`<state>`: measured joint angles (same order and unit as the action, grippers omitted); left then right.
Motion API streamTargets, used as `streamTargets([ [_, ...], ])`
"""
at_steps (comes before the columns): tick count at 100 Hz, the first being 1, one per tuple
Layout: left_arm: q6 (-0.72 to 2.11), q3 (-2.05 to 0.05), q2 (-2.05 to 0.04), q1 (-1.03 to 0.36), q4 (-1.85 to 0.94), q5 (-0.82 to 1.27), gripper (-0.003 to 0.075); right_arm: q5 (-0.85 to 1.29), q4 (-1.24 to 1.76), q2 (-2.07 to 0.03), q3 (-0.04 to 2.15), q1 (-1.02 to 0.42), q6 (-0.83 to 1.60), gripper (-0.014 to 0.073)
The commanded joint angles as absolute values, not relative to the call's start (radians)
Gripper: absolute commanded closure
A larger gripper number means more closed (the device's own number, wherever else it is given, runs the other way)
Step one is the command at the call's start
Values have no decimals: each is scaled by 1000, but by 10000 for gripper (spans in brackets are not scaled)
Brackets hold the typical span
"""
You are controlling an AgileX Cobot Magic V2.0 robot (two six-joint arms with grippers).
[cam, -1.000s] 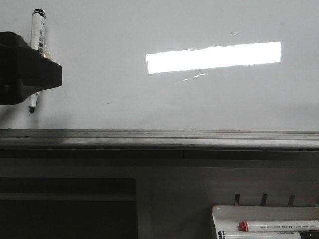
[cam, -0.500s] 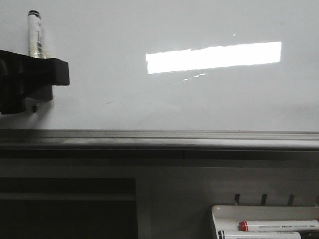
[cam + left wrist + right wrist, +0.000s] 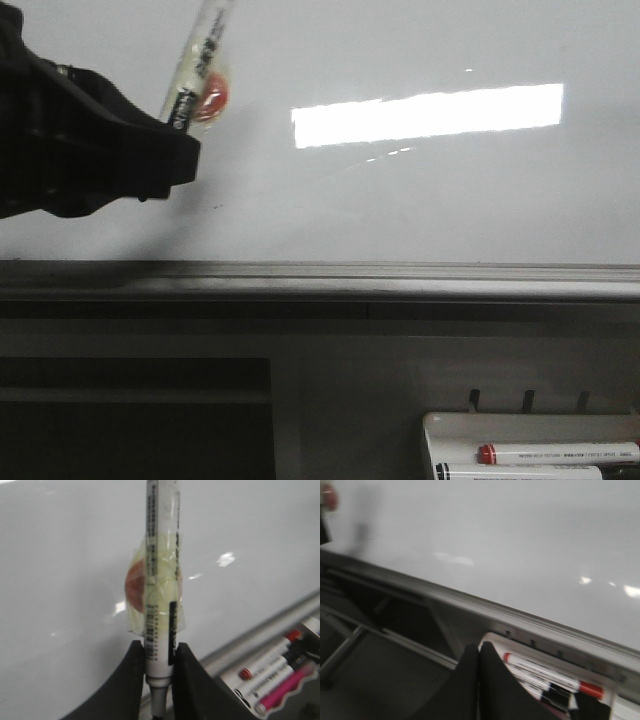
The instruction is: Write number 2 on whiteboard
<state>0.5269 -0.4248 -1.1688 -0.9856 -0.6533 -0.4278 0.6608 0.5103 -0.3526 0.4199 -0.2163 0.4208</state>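
My right gripper grabs the marker by its loose end (image 3: 215, 18) next, since my left gripper's fingers cover the other end.
The whiteboard (image 3: 420, 200) is glossy white-grey with a grey metal ledge (image 3: 400, 280) along its lower edge; it also fills the left wrist view (image 3: 65, 580) and the right wrist view (image 3: 520, 540). No number 2 shows on it. My left gripper (image 3: 159, 647) is shut on a white marker (image 3: 161, 580) wrapped in yellowish tape with a red patch. In the front view the left gripper (image 3: 170, 150) is at the board's left, the marker (image 3: 198, 75) tilted up to the right. My right gripper (image 3: 479, 650) is shut and empty, low, beside the marker tray.
A small white marker tray (image 3: 440, 425) hangs below the ledge at the right, holding a red-capped marker (image 3: 560, 453) and others; it shows in the left wrist view (image 3: 272, 675) with a pink marker, and in the right wrist view (image 3: 492, 642).
My left gripper has moved right and turned. The marker went from upright to tilted up-right, and its tip no longer shows below the gripper.
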Motion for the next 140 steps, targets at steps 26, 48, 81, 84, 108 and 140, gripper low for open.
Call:
streamTargets([
  [26,525,-452,-1018,-996,-145,-97,741,615,767,-536,543,-406,781,634],
  [48,525,-452,-1017,-1019,0,-27,741,577,837,-651,570,-571,969,332],
  [81,525,-452,-1017,-1067,68,-66,741,503,838,-816,651,-712,1013,206],
  [84,525,-452,-1017,-1067,68,-75,741,490,838,-829,656,-726,1020,206],
  [108,525,-452,-1017,-1067,68,-106,741,411,838,-936,691,-792,1036,206],
  [140,525,-452,-1017,-1067,68,-146,741,404,837,-967,695,-792,1036,206],
])
